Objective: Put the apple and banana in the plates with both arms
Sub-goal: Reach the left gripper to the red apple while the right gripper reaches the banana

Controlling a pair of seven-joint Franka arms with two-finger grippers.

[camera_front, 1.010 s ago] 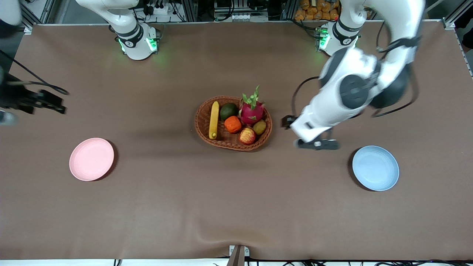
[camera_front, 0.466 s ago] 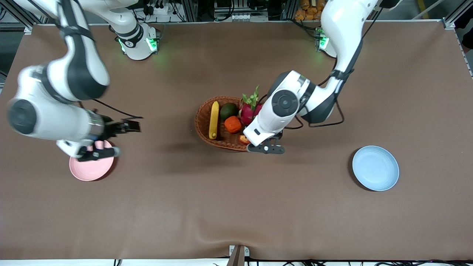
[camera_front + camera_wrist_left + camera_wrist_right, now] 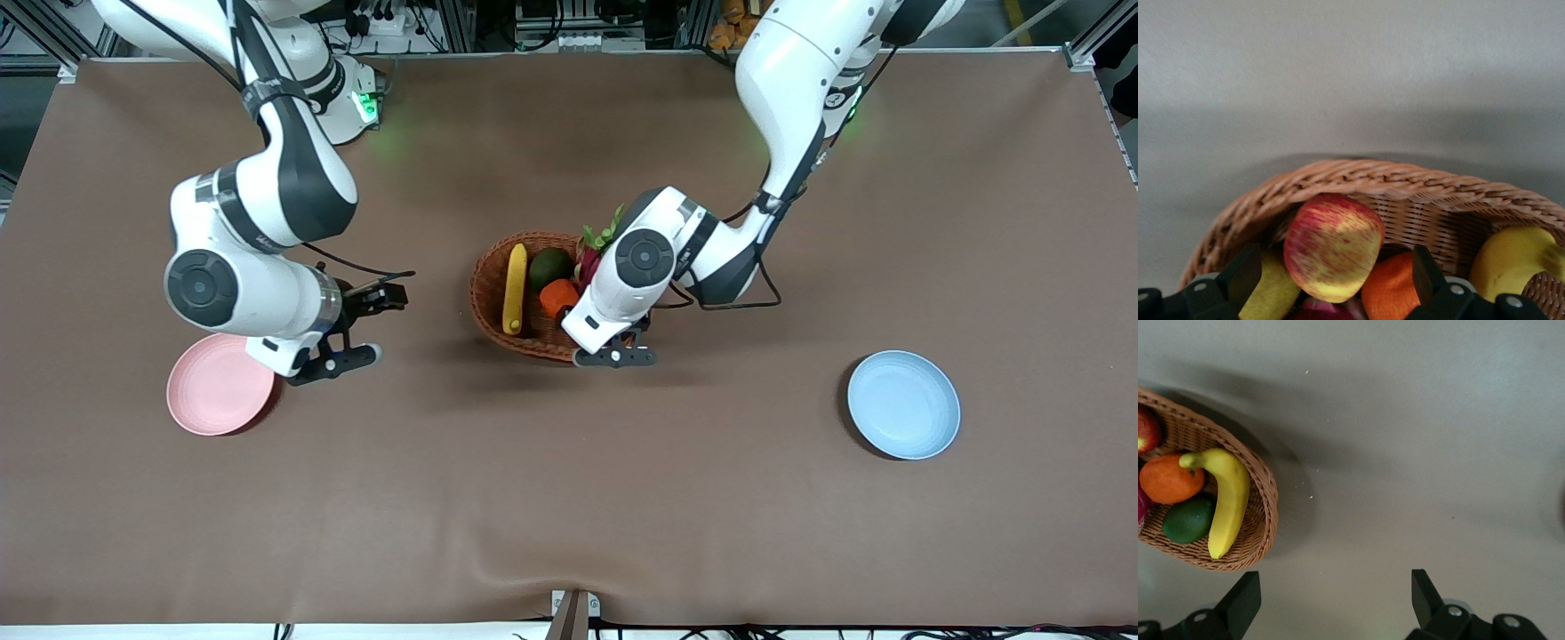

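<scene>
The apple should go in the blue plate [image 3: 903, 404], so next the left gripper should grab the apple by its red-streaked sides.
The apple [image 3: 1333, 245] lies in the wicker basket [image 3: 487, 293] at its rim nearer the front camera; the left arm hides it in the front view. My left gripper [image 3: 613, 354] hangs low over it, open, with a finger [image 3: 1245, 277] on each side of the apple. The banana [image 3: 514, 287] lies in the basket at the end toward the right arm, and shows in the right wrist view [image 3: 1228, 497]. My right gripper [image 3: 333, 360] is open and empty over bare table, between the pink plate [image 3: 220, 384] and the basket. The blue plate [image 3: 903, 404] sits empty toward the left arm's end.
The basket also holds an orange fruit [image 3: 558, 298], a dark green avocado [image 3: 550, 265], a yellow-green kiwi [image 3: 1275, 293] and a dragon fruit, of which only a part shows. The brown cloth has a wrinkle [image 3: 533, 556] near the front edge.
Both arms swung in fast. My left gripper moved from beside the basket to over the apple. My right gripper came from the table's end, past the pink plate, toward the basket.
</scene>
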